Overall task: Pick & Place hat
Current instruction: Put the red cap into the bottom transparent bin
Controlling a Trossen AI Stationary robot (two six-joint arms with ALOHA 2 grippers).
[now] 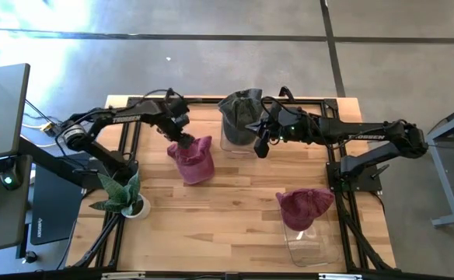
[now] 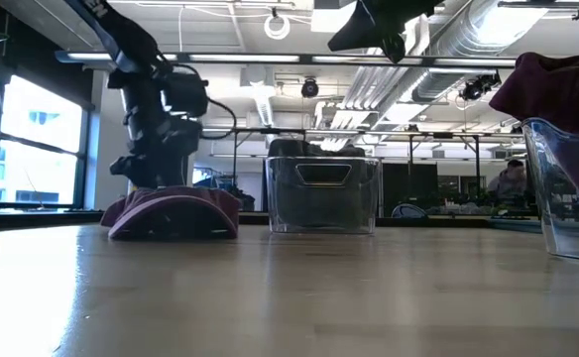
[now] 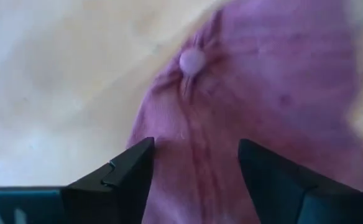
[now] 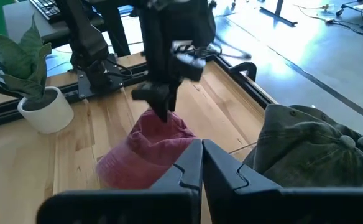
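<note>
I should next use my left gripper to pick up the pink-maroon hat by the hat's top (image 3: 197, 146) beside its top button (image 3: 192, 61), so that I can place it.
A pink-maroon hat (image 1: 196, 162) lies flat on the wooden table, left of centre, its top button (image 3: 192, 60) up. It also shows in the low view (image 2: 175, 213) and the right wrist view (image 4: 150, 149). My left gripper (image 3: 194, 168) is open and points down at the hat's crown (image 1: 186, 140). My right gripper (image 4: 201, 163) is shut and empty. It hangs above the table (image 1: 262, 146) beside a clear bin (image 2: 319, 198) that holds an olive hat (image 1: 241, 109). My left gripper comes at the pink-maroon hat from above, its two fingers (image 3: 128, 168) standing apart on either side of a strip of the crown (image 3: 194, 149) just below the button. I cannot tell whether the fingers touch the cloth. The hat lies on the table.
A second maroon hat (image 1: 305, 204) sits on top of another clear bin (image 1: 305, 245) at the near right. A potted plant (image 1: 122, 194) stands at the near left. Bare wood lies between the hats at the table's middle (image 1: 242, 194).
</note>
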